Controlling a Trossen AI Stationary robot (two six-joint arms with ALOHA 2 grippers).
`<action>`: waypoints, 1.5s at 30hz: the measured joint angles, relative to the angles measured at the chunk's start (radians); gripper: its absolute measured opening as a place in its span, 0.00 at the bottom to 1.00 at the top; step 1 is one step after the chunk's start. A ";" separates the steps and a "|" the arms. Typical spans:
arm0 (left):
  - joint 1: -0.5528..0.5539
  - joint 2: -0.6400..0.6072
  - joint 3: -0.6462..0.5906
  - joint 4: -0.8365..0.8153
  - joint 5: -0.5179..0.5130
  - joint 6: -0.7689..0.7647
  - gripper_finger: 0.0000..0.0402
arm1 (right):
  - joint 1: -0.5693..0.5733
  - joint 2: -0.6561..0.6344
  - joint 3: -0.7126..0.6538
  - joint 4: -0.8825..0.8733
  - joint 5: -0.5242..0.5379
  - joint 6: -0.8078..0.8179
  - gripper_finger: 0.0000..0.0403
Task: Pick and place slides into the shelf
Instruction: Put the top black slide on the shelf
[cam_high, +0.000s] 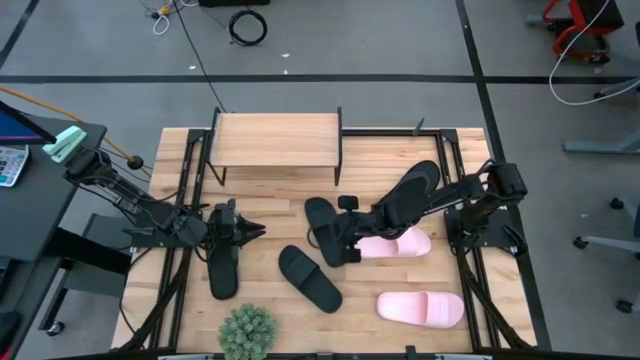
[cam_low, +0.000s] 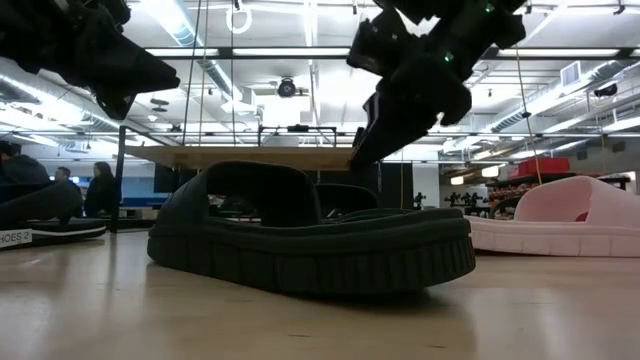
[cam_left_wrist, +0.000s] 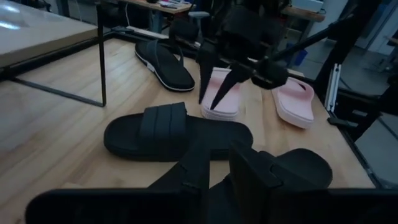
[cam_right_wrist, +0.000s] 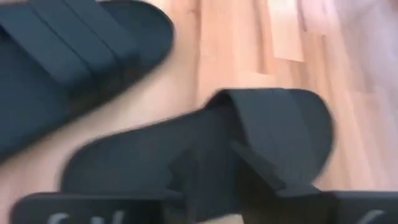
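Next, my right gripper will grab the black slide's wide strap (cam_right_wrist: 273, 124), to place the slide on the shelf.
Six slides lie flat on their soles on the table; none is on the shelf (cam_high: 275, 138), which stands on thin black legs at the far edge. My right gripper (cam_left_wrist: 216, 87) is open, fingers pointing down just above a wide black slide (cam_high: 322, 225) beside a pink slide (cam_high: 398, 243). A second wide black slide (cam_high: 310, 278) and the other pink one (cam_high: 420, 308) lie nearer. One thin black slide (cam_high: 415, 185) lies under my right arm. My left gripper (cam_high: 258, 230) hovers open, empty and pointing right, over the other thin slide (cam_high: 222, 265).
A small green potted plant (cam_high: 247, 330) stands at the near edge, left of centre. Black frame rails (cam_high: 178, 200) run along both sides of the slatted tabletop. Bare boards lie between the shelf and the slides.
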 joint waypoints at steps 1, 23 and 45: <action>0.000 0.000 0.000 0.000 0.000 -0.013 0.16 | -0.001 0.006 0.000 0.005 0.024 -0.014 0.30; 0.115 -0.001 0.000 0.031 -0.004 -0.013 0.15 | -0.040 0.169 0.001 0.197 0.240 -0.287 0.41; 0.119 -0.001 0.000 0.008 -0.004 -0.048 0.13 | 0.044 0.013 0.133 0.275 0.417 -0.185 0.03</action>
